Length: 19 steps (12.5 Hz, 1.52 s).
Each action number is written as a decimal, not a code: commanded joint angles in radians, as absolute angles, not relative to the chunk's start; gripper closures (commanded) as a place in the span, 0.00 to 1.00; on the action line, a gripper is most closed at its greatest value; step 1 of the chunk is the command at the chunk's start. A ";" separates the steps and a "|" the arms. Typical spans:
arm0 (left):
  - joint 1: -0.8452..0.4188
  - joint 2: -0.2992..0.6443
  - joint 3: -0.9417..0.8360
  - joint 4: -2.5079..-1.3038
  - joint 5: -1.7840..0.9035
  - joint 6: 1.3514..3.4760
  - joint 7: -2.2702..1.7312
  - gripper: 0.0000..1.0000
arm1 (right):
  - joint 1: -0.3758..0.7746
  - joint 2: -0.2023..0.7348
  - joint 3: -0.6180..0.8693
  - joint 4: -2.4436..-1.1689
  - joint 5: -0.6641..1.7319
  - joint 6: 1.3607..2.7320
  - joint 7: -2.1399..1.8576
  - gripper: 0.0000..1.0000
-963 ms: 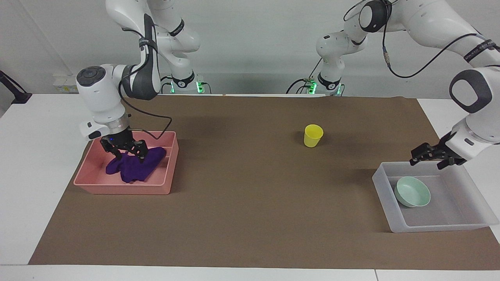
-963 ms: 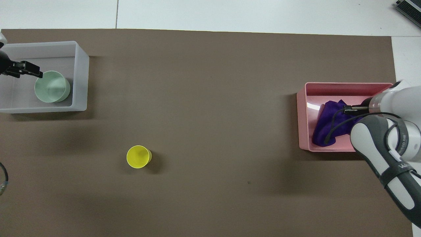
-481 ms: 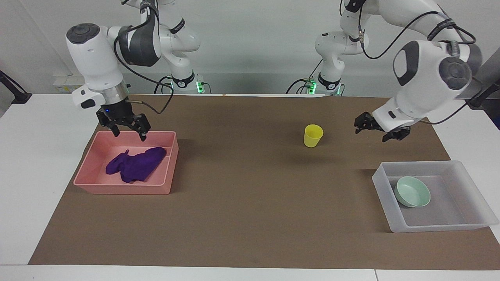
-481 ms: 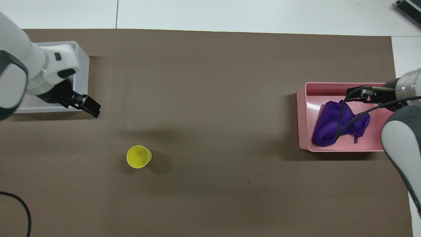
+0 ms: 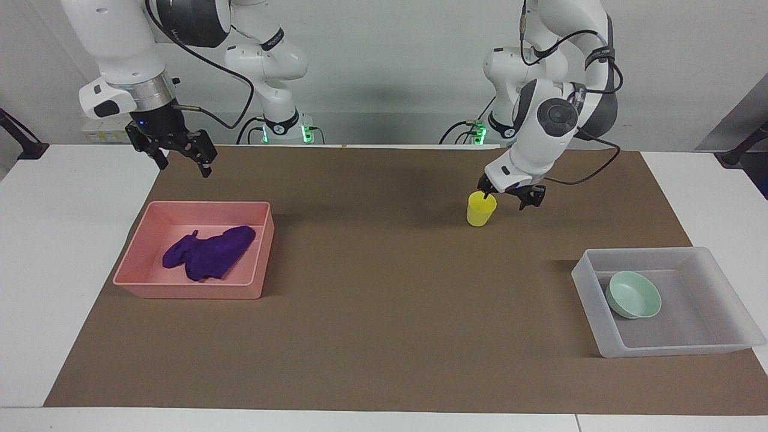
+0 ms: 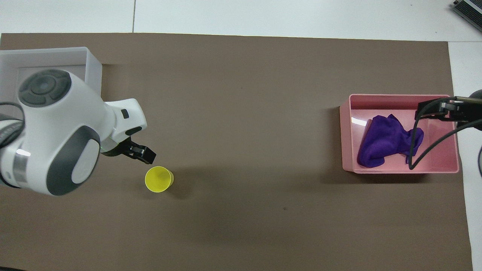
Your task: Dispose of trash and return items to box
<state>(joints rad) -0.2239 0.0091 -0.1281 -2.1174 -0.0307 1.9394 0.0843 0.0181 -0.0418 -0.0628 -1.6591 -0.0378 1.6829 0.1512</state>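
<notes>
My left gripper is about to return the yellow cup to the translucent box [image 6: 93, 74], so it will pick up the cup by its rim [image 6: 159, 167] next.
The yellow cup [image 5: 481, 209] stands upright on the brown mat; it also shows in the overhead view [image 6: 159, 179]. My left gripper [image 5: 507, 197] is open and low at the cup, one fingertip at its rim; in the overhead view the left gripper [image 6: 143, 154] is beside the cup. The purple rag [image 5: 209, 253] lies in the pink tray [image 5: 192, 289]. My right gripper [image 5: 177, 157] is open and empty, raised above the mat by the tray. The mint bowl [image 5: 633, 294] lies in the translucent box [image 5: 660, 351]; the left arm hides the bowl in the overhead view.
The brown mat [image 5: 372, 312] covers most of the white table. The box [image 6: 92, 64] stands at the left arm's end and the pink tray [image 6: 344, 131] with the rag [image 6: 388, 141] at the right arm's end. My right gripper [image 6: 438, 110] hangs over that tray's rim.
My left gripper has moved from over the box to the yellow cup and come down beside it. My right gripper has risen out of the pink tray, leaving the rag there.
</notes>
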 commanded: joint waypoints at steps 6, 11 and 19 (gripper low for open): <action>-0.281 0.029 -0.107 -2.215 -0.035 2.006 0.097 1.00 | 0.002 -0.026 -0.064 -1.608 -0.021 1.625 0.078 0.00; -0.256 0.071 -0.104 -2.134 -0.034 1.959 0.097 1.00 | 0.003 -0.031 -0.064 -1.620 -0.026 1.615 0.064 0.00; -0.013 0.162 -0.097 -1.557 0.043 1.522 0.239 1.00 | 0.014 -0.035 -0.055 -1.634 -0.031 1.574 0.032 0.00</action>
<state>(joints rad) -0.0684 0.0911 -0.0887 -1.6741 -0.0003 1.5627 0.1776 0.0209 -0.0327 -0.0595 -1.6252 -0.0387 1.5593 0.0617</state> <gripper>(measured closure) 0.965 0.000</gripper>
